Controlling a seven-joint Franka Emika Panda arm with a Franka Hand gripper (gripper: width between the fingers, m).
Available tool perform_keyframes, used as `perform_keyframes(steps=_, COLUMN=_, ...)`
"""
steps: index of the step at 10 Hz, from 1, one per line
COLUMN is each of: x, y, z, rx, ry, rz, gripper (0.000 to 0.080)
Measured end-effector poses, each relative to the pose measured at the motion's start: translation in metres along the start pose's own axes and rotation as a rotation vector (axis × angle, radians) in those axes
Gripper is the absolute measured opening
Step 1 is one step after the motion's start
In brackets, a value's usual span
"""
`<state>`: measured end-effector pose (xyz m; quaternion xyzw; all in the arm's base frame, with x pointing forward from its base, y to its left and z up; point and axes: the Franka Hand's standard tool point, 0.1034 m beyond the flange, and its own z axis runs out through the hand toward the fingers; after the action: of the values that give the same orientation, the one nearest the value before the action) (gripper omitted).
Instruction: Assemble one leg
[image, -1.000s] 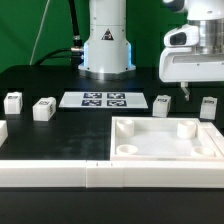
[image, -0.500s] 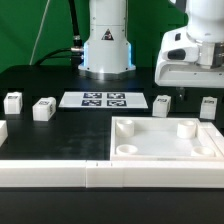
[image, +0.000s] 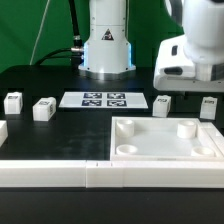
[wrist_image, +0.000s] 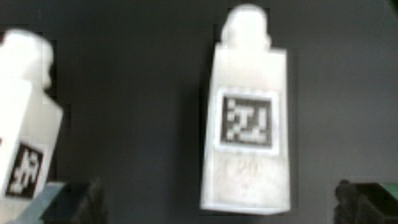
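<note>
My gripper's fingers hang above the white leg (image: 208, 108), so closing now would miss the leg. Next, my gripper should move about 3 cm along the leg toward its narrow, rounded end and lower about 2 cm first, then close on the leg.
Several white legs with square tags lie on the black table: two at the exterior view's left (image: 12, 101) (image: 43, 109) and two at its right (image: 162, 103) (image: 208, 106). My gripper (image: 185, 88) hangs above the table between the two right legs. In the wrist view a leg (wrist_image: 246, 120) lies lengthwise below the gripper (wrist_image: 222, 207), between the dark fingertips (wrist_image: 71, 205), which stand wide apart and do not touch it. A second leg (wrist_image: 27, 120) shows at that picture's edge. The gripper is open and empty.
The large white square piece with raised rim and corner holes (image: 165, 150) lies in front of the right legs. The marker board (image: 105, 99) lies mid-table before the robot base (image: 107, 45). A long white rail (image: 90, 175) runs along the front.
The hand has moved toward the exterior view's left and a little lower, closing in over the two right legs. Nothing on the table has moved.
</note>
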<state>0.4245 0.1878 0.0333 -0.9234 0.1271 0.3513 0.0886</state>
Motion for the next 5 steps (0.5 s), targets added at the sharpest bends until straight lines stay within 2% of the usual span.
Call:
perform_keyframes(steps=2, x=0.007, y=-0.006, z=0.004, rx=0.014, ry=0.071, rz=-0.009, gripper=0.0649)
perform_keyframes(steps=5, x=0.0, y=-0.009, z=0.02, rx=-0.002, ry=0.048, rz=-0.007, gripper=0.0649)
